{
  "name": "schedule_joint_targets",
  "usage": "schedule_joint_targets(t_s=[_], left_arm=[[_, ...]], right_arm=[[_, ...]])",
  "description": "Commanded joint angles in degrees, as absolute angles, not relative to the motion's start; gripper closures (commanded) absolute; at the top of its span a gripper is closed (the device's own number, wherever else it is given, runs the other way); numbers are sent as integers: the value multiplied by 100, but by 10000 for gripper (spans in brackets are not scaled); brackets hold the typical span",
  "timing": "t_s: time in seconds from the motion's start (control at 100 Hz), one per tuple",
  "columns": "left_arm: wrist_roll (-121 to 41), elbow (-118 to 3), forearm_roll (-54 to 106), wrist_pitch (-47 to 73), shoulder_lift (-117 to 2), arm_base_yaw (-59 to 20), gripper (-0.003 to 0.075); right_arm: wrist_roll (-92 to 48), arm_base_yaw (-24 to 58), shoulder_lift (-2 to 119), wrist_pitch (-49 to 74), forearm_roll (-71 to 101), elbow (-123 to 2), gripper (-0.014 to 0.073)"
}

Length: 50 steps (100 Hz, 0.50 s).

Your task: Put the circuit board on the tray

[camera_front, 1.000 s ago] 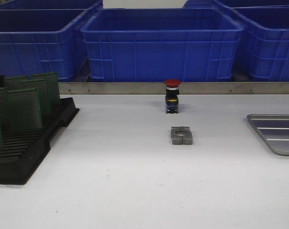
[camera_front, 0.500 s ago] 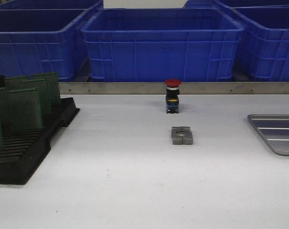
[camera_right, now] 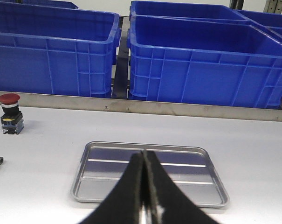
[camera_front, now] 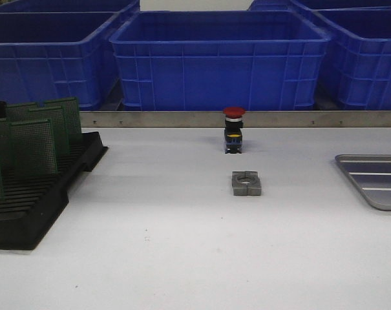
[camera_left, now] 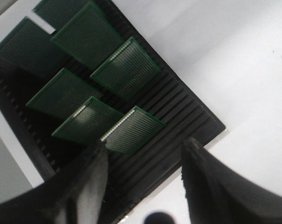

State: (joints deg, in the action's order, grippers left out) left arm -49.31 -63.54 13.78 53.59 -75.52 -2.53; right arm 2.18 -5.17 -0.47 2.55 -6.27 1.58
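Observation:
My left gripper grabs the circuit board by its upper edge next, since the black rack's slots hold the board's lower end and other boards stand close by.
Several green circuit boards (camera_front: 33,147) stand upright in a black slotted rack (camera_front: 27,213) at the table's left. In the left wrist view my left gripper (camera_left: 144,142) hangs open over the rack (camera_left: 187,116), its fingers apart and empty, with the nearest circuit board (camera_left: 134,130) just beyond the tips. The silver ribbed tray (camera_front: 376,184) lies flat at the table's right edge with nothing on it. My right gripper (camera_right: 144,152) is shut and empty, held in front of the tray (camera_right: 108,158). Neither gripper shows in the front view.
A red-capped push button (camera_front: 233,129) stands mid-table at the back, with a grey metal block (camera_front: 246,183) in front of it. Blue plastic crates (camera_front: 218,58) line the far side behind a metal rail (camera_front: 182,119).

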Motion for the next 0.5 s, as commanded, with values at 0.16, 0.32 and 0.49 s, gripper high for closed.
schedule_joint_targets(t_s=[0.16,0.32,0.49], left_arm=[[-7554,-7101,1741,5554,-8498,-241,364],[-8362,-7237,1730,5610,-8924,-241,367],[-8661,-7288,1528,5447,-9257,-241,374]], right_arm=[[193,-548,-211,-225,-679,81,655],[193,-548,-211,-225,-679,81,655],[193,-548,-211,-225,-679,81,655]])
